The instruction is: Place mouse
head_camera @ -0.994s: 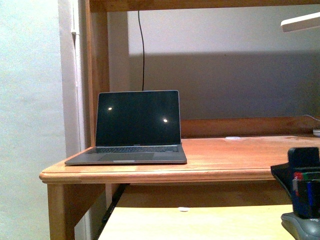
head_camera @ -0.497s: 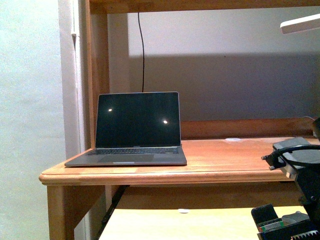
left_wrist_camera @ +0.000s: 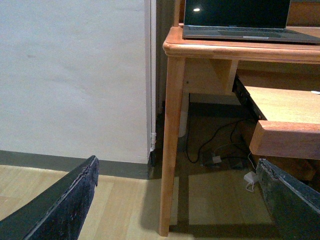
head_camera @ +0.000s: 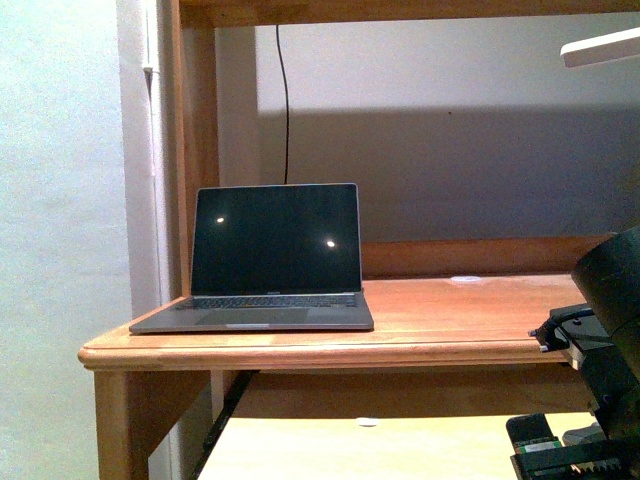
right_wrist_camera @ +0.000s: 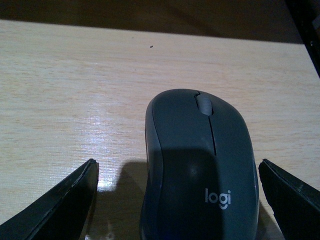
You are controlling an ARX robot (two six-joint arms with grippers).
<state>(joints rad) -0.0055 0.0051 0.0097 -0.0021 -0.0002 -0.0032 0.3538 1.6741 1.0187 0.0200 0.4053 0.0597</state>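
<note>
My right gripper picks up the mouse by the sides of its logo-marked rear end (right_wrist_camera: 200,200) next, to place the mouse (right_wrist_camera: 200,165).
The dark grey domed mouse (right_wrist_camera: 200,165) with a "logi" mark lies on the pale wood pull-out shelf (right_wrist_camera: 75,75). My right gripper (right_wrist_camera: 177,200) is open, with one black finger (right_wrist_camera: 60,205) on each side of the mouse's rear end and a gap to it on both sides. In the front view the right gripper (head_camera: 565,455) sits low at the bottom right corner over the shelf (head_camera: 350,445). My left gripper (left_wrist_camera: 175,205) is open and empty, low beside the desk leg (left_wrist_camera: 170,150), above the floor.
An open laptop (head_camera: 275,255) stands on the left part of the wooden desk (head_camera: 450,310). A small flat white disc (head_camera: 466,277) lies at the desk's back. A white speck (head_camera: 368,419) rests on the shelf. Cables (left_wrist_camera: 220,150) lie under the desk.
The right arm has tipped forward and down at the lower right. Its wrist now covers the mouse, which showed in the front view's corner a second ago.
</note>
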